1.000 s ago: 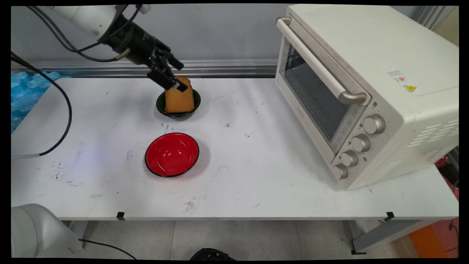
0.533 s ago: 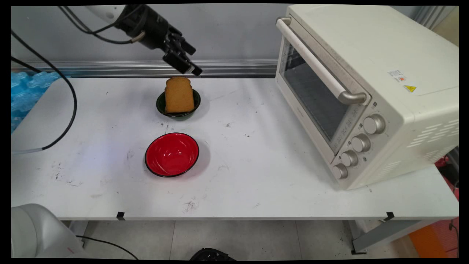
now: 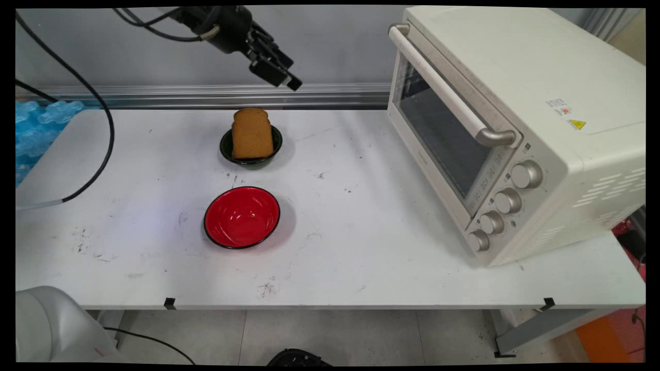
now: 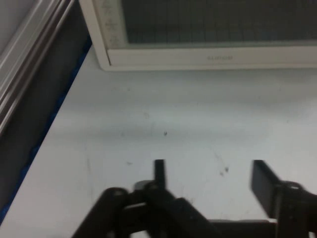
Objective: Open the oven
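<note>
My gripper should open the toaster oven next, hooking closed fingers behind the door handle near its middle and pulling.
A brown slice of toast (image 3: 251,134) stands upright in a small dark bowl (image 3: 251,157) at the back of the white table (image 3: 361,237). My gripper (image 3: 286,78) hangs open and empty high above the table, up and to the right of the toast, pointing toward the oven. In the hand view the gripper (image 4: 208,173) has its two fingers spread over bare table, with the oven's front (image 4: 208,29) ahead. A red bowl (image 3: 242,217) sits empty in front of the dark bowl.
A cream toaster oven (image 3: 510,129) with its door shut fills the table's right side. Black cables (image 3: 98,129) hang at the left. Blue packing material (image 3: 31,129) lies beyond the table's left end.
The gripper passed by the toast, which stays in the dark bowl, and has risen and moved right, away from it.
</note>
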Motion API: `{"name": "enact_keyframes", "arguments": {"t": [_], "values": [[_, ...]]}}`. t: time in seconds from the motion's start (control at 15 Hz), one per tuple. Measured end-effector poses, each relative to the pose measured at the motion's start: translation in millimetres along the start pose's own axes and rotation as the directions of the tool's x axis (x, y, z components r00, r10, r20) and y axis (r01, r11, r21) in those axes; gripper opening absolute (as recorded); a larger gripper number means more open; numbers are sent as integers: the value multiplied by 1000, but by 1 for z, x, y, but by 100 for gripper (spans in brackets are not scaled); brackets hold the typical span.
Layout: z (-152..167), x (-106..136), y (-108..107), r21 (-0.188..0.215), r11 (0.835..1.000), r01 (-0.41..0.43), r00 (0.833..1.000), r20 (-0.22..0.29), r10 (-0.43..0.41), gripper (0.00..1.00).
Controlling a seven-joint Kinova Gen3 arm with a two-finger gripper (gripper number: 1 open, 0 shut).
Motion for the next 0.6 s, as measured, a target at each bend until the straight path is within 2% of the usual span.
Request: {"name": "enact_keyframes", "arguments": {"t": [0.6], "values": [[8,48,3,-23,1000,8,1000,-24,-9,0]]}}
